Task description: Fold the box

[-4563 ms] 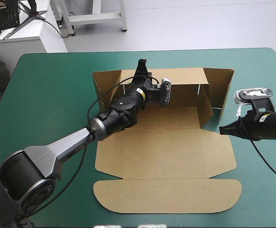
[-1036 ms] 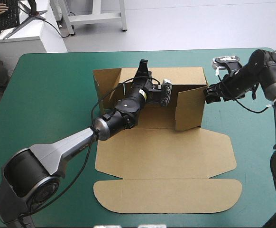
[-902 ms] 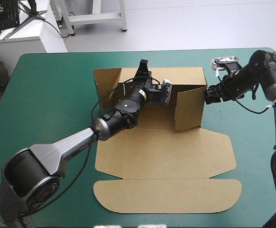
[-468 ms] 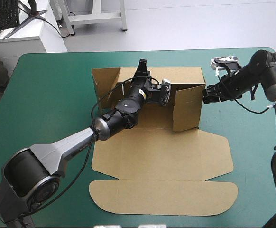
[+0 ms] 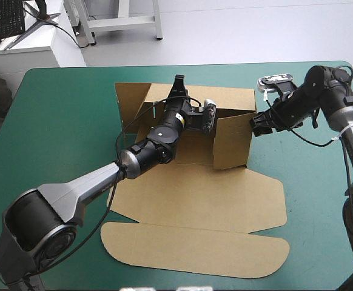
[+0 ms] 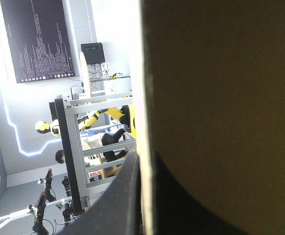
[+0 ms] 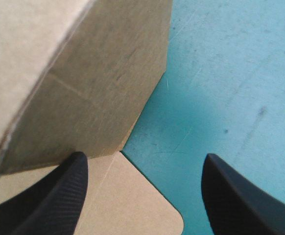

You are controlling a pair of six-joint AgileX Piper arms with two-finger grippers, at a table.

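The right gripper needs to square the side of the box with the box's back side (image 5: 231, 97), so next it needs to grab that side of the box by its top edge (image 5: 237, 115).
The brown box (image 5: 194, 194) lies across the middle of the teal-green table, its back wall raised and its lid flap (image 5: 194, 257) flat toward the front edge. My left gripper (image 5: 178, 86) reaches over the tray floor and is shut on the back wall's top edge. In the left wrist view the board's edge (image 6: 147, 98) runs between the black fingers (image 6: 118, 196). The right side wall (image 5: 231, 142) stands folded inward. My right gripper (image 5: 256, 124) is open, pressed against that wall's outer face. The right wrist view shows this wall (image 7: 98, 88) just ahead of the right gripper (image 7: 145, 157).
Teal-green cover (image 5: 61, 127) stretches wide to the left of the box and also to the right of the flat flaps (image 5: 322, 206). The table's far edge lies close behind the back wall. A white desk (image 5: 25, 45) stands beyond the far left corner.
The right gripper came from the table's right side to the right wall and pushed it inward. The whole box has slid and turned leftward; the front flaps swung left.
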